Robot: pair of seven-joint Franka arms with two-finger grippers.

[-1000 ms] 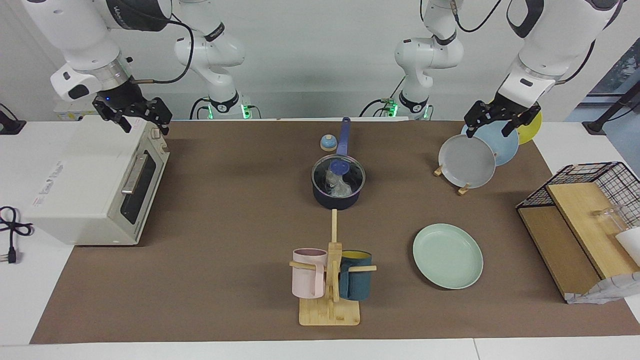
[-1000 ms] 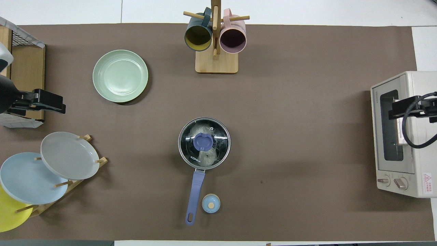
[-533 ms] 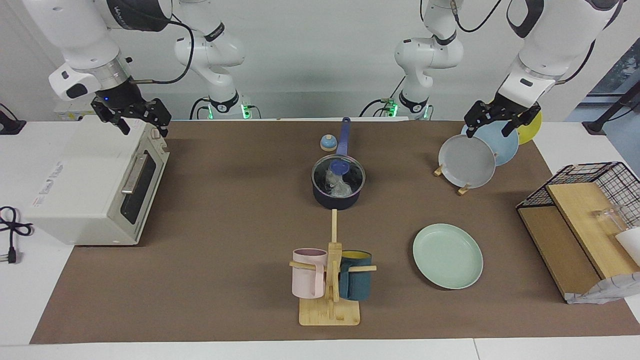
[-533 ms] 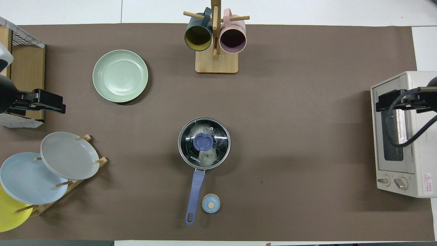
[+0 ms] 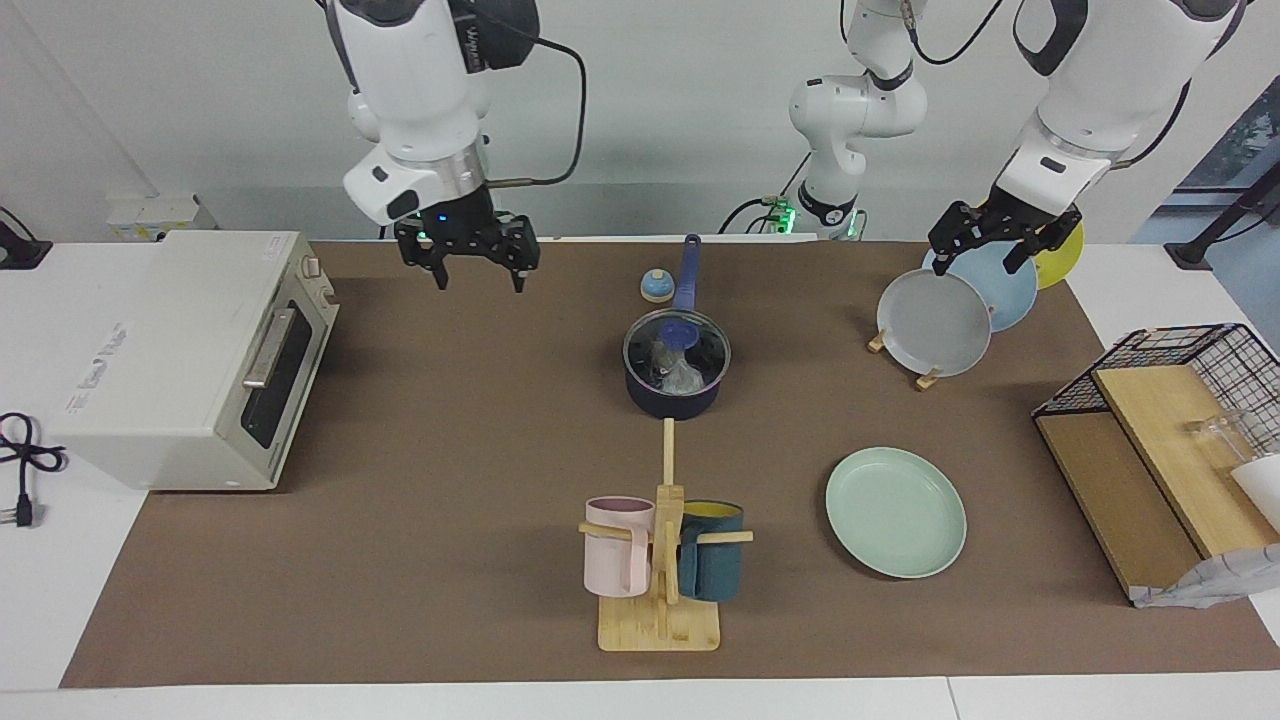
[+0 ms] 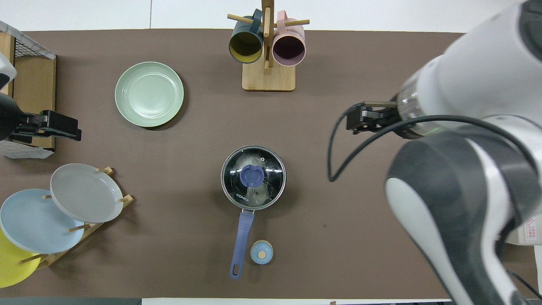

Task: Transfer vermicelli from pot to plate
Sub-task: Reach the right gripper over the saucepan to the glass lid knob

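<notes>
Next, my right gripper grabs the glass lid by its blue knob [image 6: 252,176], to uncover the vermicelli in the pot [image 6: 232,187].
The pot [image 5: 672,392] [image 6: 232,187] is a dark navy saucepan in the middle of the mat. Its blue handle [image 5: 687,270] [image 6: 241,237] points toward the robots. A glass lid with a blue knob [image 5: 682,332] [image 6: 252,176] sits on it. The whitish vermicelli [image 5: 678,374] [image 6: 259,195] shows through the lid. The mint-green plate [image 5: 895,512] [image 6: 149,94] lies flat and empty, farther from the robots, toward the left arm's end. My right gripper [image 5: 478,272] [image 6: 353,123] is open and empty, up in the air over bare mat between the oven and the pot. My left gripper [image 5: 985,250] [image 6: 63,127] waits open near the plate rack.
A toaster oven [image 5: 180,350] stands at the right arm's end. A mug tree [image 5: 660,560] [image 6: 267,55] with a pink and a teal mug stands farther out than the pot. A rack with a grey plate [image 5: 935,322] [image 6: 84,192], a light blue and a yellow plate, a small blue bell [image 5: 656,286] [image 6: 261,252] and a wire basket [image 5: 1170,440] are also here.
My right arm has swung from over the toaster oven toward the middle of the table, now over bare mat beside the pot. The left arm has not moved.
</notes>
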